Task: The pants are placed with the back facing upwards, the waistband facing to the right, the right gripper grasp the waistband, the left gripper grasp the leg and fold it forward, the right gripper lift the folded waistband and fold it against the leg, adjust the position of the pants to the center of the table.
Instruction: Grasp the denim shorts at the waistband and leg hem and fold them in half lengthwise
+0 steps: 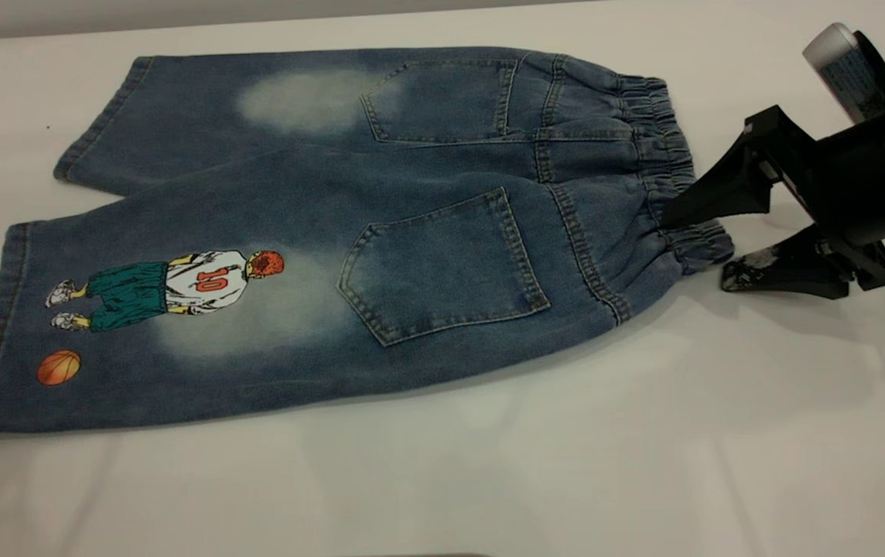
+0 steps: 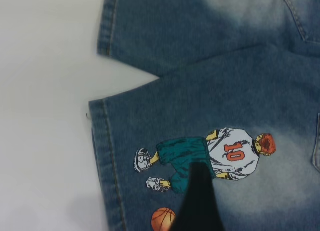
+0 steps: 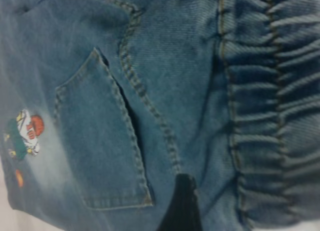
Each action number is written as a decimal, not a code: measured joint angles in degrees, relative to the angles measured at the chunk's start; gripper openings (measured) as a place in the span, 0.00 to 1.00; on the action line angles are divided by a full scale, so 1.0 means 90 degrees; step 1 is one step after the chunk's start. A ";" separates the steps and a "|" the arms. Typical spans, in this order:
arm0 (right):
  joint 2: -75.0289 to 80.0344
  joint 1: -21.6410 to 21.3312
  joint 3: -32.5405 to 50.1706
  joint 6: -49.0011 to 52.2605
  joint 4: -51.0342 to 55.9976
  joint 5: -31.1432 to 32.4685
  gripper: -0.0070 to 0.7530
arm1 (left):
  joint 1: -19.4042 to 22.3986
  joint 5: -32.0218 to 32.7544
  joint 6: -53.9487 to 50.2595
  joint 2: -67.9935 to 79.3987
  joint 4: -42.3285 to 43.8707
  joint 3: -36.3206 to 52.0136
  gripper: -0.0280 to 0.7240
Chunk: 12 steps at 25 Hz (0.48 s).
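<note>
My right gripper picks up the pants by the waistband's corner (image 1: pixel 704 247) next, to fold the printed leg (image 1: pixel 133 343) over the other.
The blue denim pants (image 1: pixel 380 232) lie flat, back pockets up, with the elastic waistband (image 1: pixel 667 147) to the right and both legs to the left. The near leg (image 1: pixel 141 325) bears a printed basketball player (image 1: pixel 179 288) and a ball. My right gripper (image 1: pixel 696 249) is open at the waistband's near corner, its upper finger (image 1: pixel 709 193) over the elastic and its lower finger (image 1: pixel 775 271) on the table beside it. In the right wrist view that gripper (image 3: pixel 225 211) hovers close over the waistband (image 3: pixel 280 116). My left gripper (image 2: pixel 245 211) hangs above the printed leg (image 2: pixel 165 141), near its hem.
The white table (image 1: pixel 644 433) stretches around the pants, with bare surface in front and to the right. The far leg's hem (image 1: pixel 102 124) lies toward the back left. The right arm's black body (image 1: pixel 868 178) reaches in from the right edge.
</note>
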 joint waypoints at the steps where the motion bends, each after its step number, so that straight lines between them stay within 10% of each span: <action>1: 0.0043 0.0000 -0.0056 0.0000 0.0000 0.0054 0.73 | 0.0000 -0.0011 0.0000 0.0000 0.0000 0.0000 0.75; 7: 0.0202 0.0000 -0.0221 0.0000 0.0000 0.0166 0.64 | 0.0000 -0.0045 0.0000 0.0000 0.0000 0.0000 0.75; 12: 0.0230 0.0000 -0.0221 0.0000 -0.0010 -0.0128 0.34 | 0.0000 0.0020 0.0000 0.0000 0.0000 0.0000 0.75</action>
